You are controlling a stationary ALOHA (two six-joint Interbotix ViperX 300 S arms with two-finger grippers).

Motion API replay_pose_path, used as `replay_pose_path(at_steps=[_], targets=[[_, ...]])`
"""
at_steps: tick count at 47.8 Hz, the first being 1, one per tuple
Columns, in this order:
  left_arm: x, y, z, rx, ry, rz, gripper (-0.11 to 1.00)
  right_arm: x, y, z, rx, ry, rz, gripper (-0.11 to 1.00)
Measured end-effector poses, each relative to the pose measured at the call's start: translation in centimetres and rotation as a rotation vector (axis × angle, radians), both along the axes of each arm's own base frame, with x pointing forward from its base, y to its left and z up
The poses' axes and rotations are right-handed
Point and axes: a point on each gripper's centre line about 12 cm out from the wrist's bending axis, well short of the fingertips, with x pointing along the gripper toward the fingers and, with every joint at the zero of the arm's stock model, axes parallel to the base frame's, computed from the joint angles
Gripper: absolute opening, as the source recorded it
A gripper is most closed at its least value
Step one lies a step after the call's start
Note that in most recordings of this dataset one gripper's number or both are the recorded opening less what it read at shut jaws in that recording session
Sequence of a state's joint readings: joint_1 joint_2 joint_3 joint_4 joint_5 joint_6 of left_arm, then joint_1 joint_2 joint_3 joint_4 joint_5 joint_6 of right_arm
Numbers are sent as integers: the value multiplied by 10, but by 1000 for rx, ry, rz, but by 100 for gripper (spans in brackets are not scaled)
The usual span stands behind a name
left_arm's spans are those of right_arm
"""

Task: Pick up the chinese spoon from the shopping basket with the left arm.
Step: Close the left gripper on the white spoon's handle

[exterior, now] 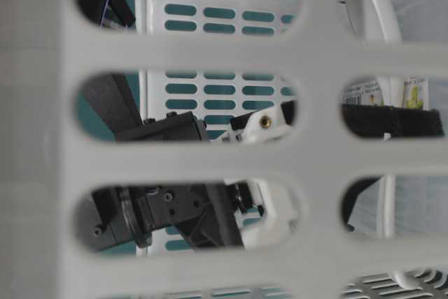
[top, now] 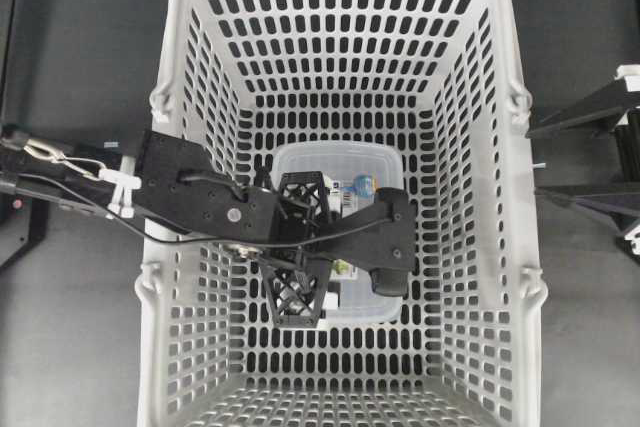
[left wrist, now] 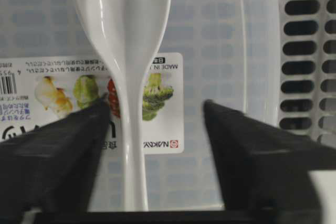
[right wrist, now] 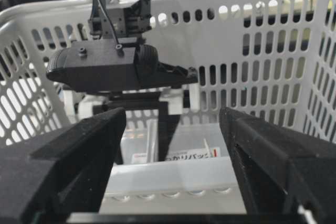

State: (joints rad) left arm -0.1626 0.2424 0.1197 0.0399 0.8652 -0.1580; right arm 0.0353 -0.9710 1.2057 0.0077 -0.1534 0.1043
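To pick up the chinese spoon, my left gripper should next grab its slim handle [left wrist: 132, 132]. The spoon's rounded bowl [left wrist: 123, 3] flares as wide as the open fingers.
The chinese spoon [left wrist: 122, 19] is plain white and lies on the lid of a clear box [left wrist: 226, 35] inside the shopping basket [top: 480, 247]. Its bowl points away from the left wrist camera and its handle runs back between the fingers. My left gripper [left wrist: 156, 103] is open around that handle. One finger [left wrist: 63, 150] sits right beside the handle, and the other finger [left wrist: 257, 156] stands well clear of it. From overhead, the left gripper [top: 300, 245] hangs over the box and hides the spoon. My right gripper [right wrist: 173, 116] is open with nothing between its fingers, just outside the basket's near rim [right wrist: 168, 182].
A lollipop with a blue head [top: 365, 185] lies on the clear box [top: 345, 159] beside the left gripper. Slotted basket walls [left wrist: 304, 51] rise close on every side of the box. The right arm's black parts [top: 590, 112] sit at the right edge of the overhead view.
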Motion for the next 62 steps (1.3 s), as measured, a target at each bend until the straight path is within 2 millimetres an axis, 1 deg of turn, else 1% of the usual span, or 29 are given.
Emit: replay_pose_path(at_steps=[2, 4, 6, 7, 8, 14, 20, 26, 31, 32, 38, 44, 47, 50, 55, 62], targets=[[-1, 0, -2, 3, 9, 0, 42, 0, 0, 0, 0, 0, 0, 70], [-2, 0, -1, 4, 10, -3, 28, 0, 0, 0, -1, 0, 0, 70], [-2, 0, 1, 4, 6, -3, 17, 0, 0, 0, 0, 2, -2, 70], [-2, 0, 1, 4, 7, -6, 13, 0, 0, -1, -2, 1, -1, 70], [-2, 0, 2, 5, 4, -9, 11, 0, 0, -1, 0, 2, 0, 70], [-2, 1, 9, 3, -3, -4, 12, -1, 0, -3, 0, 8, -2, 70], [-1, 1, 33, -6, -44, 4, 12, -2, 0, -8, 2, 19, 0, 70], [1, 2, 70, -12, -74, 11, 12, -2, 0, -7, 1, 12, -1, 70], [3, 1, 105, -12, -87, 13, 12, -1, 0, -7, 3, 6, -2, 70], [2, 1, 115, -12, -87, 14, 12, -2, 0, -7, 3, 6, 0, 70], [1, 1, 155, -14, -85, 21, 12, -2, 0, -6, 3, 5, -2, 70], [0, -2, 190, -16, -99, 20, 12, -2, 0, -5, 3, 0, -2, 70], [2, -3, 197, -15, -96, 16, 12, -3, 0, -5, 3, -4, -2, 70], [7, -5, 198, -16, -88, 17, 12, -3, 0, -4, 3, -8, 0, 70], [12, -6, 193, -11, -73, 13, 12, -4, 0, -3, 3, -11, 0, 70], [13, -6, 192, -10, -69, 13, 12, -4, 0, -3, 4, -14, 0, 70]])
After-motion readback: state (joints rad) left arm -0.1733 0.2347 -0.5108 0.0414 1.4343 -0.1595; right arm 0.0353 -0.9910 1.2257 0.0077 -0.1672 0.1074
